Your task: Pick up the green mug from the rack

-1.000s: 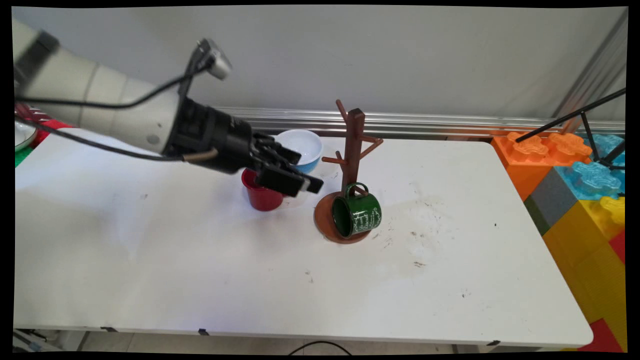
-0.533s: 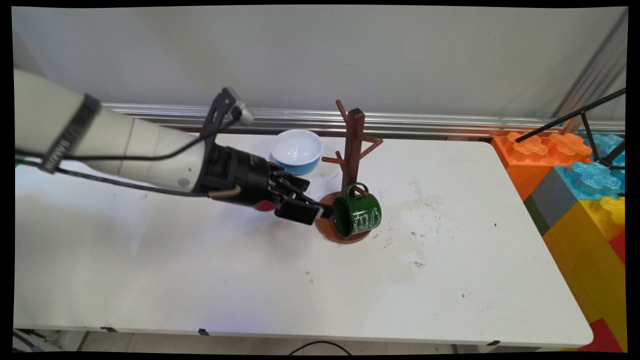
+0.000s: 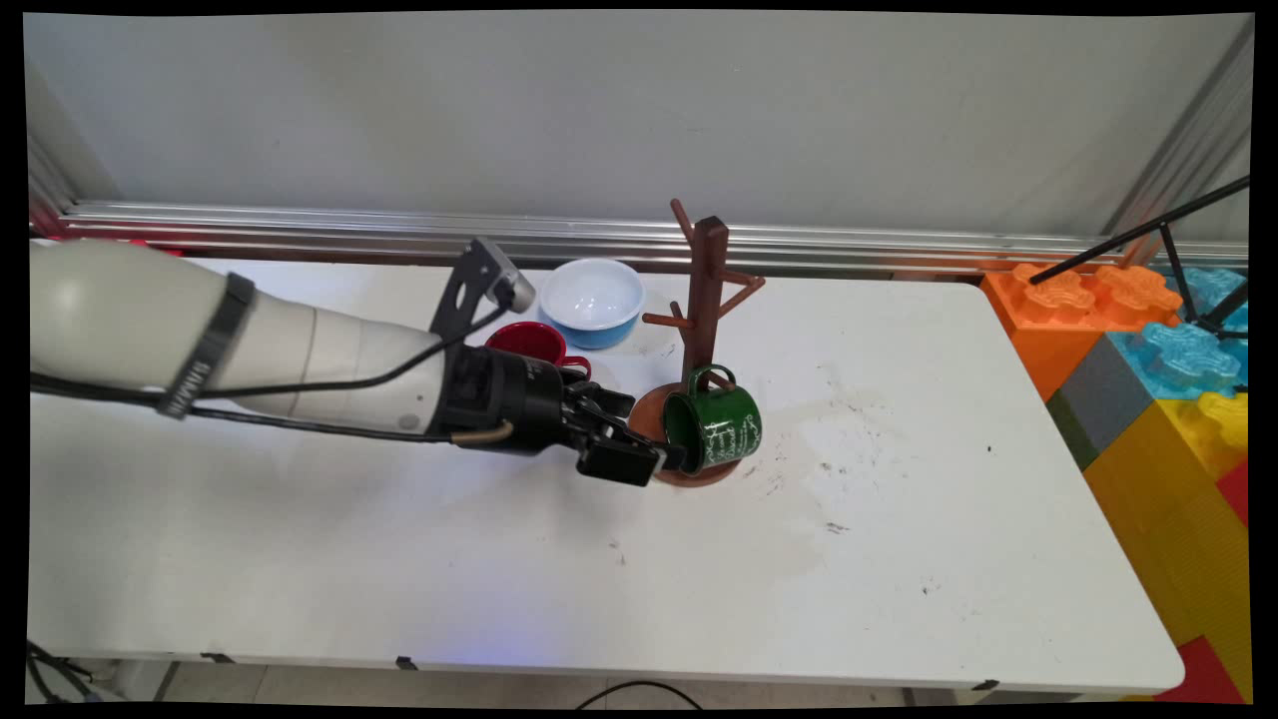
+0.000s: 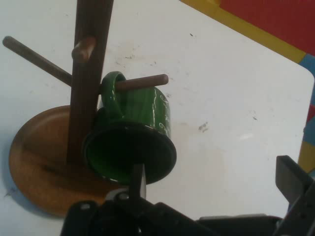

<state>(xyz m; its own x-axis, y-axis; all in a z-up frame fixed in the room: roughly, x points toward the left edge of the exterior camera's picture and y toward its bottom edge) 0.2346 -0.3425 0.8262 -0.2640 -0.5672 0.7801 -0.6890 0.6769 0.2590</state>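
Observation:
The green mug needs to come off the mug tree's peg (image 4: 145,82), so my gripper next needs to grab the mug by its dark rim (image 4: 156,179).
A green enamel mug (image 3: 721,429) (image 4: 147,110) hangs by its handle on a low peg of a brown wooden mug tree (image 3: 707,290) (image 4: 83,88), its mouth turned toward the hand. My gripper (image 3: 664,461) (image 4: 216,182) comes in low from the left and is open at the mug's mouth. One finger (image 4: 139,179) stands at the lower rim, inside the opening as the hand view shows it. The other finger (image 4: 294,184) is well clear to the right. Nothing is held.
A red mug (image 3: 529,342) and a white bowl with a blue outside (image 3: 592,300) stand behind the arm, left of the tree. Big coloured blocks (image 3: 1148,369) and a black tripod leg (image 3: 1138,235) border the table's (image 3: 899,559) right side.
The hand has dropped from above the red mug and moved right and nearer, arriving at the green mug's mouth. The mug and tree have not shifted.

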